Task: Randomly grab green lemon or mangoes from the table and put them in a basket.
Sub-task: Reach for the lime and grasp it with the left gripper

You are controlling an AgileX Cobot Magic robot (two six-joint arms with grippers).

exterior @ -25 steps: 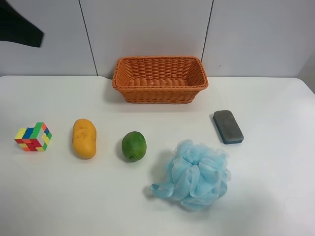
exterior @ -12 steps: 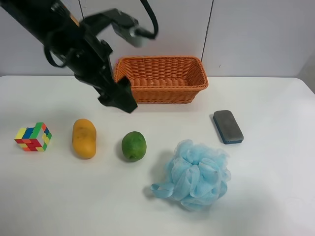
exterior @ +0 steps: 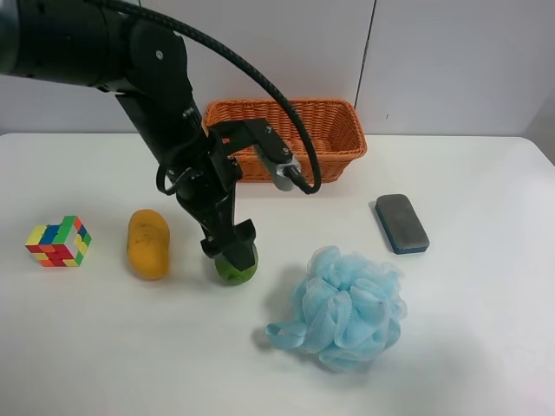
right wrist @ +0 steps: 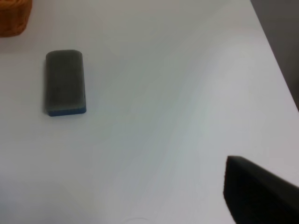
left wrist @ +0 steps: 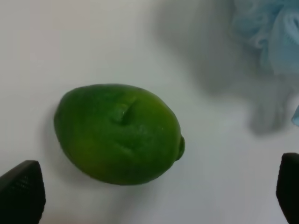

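Next, the left gripper grabs the round body (exterior: 236,268) of the lemon, to put the green lemon in the basket (exterior: 338,139).
The green lemon (exterior: 239,269) lies on the white table (exterior: 486,347), mid-front. In the left wrist view the green lemon (left wrist: 119,133) lies close below the camera, between two dark fingertips (left wrist: 21,192) that stand wide apart. My left gripper (exterior: 231,246) is open and right over the lemon, hiding its top. The yellow-orange mango (exterior: 148,243) lies to the lemon's left in the exterior high view. The orange wicker basket (exterior: 338,139) stands at the table's back, partly behind the left arm. Only a dark piece of my right gripper (right wrist: 259,193) shows, over bare table.
A blue mesh bath puff (exterior: 347,308) lies just right of the lemon and shows in the left wrist view (left wrist: 271,32). A grey-blue eraser block (exterior: 401,223) lies at the right and shows in the right wrist view (right wrist: 65,82). A coloured puzzle cube (exterior: 58,241) is far left.
The left arm came in from the upper left of the exterior high view and dropped down onto the green lemon. The fruits, basket and other objects have not moved.
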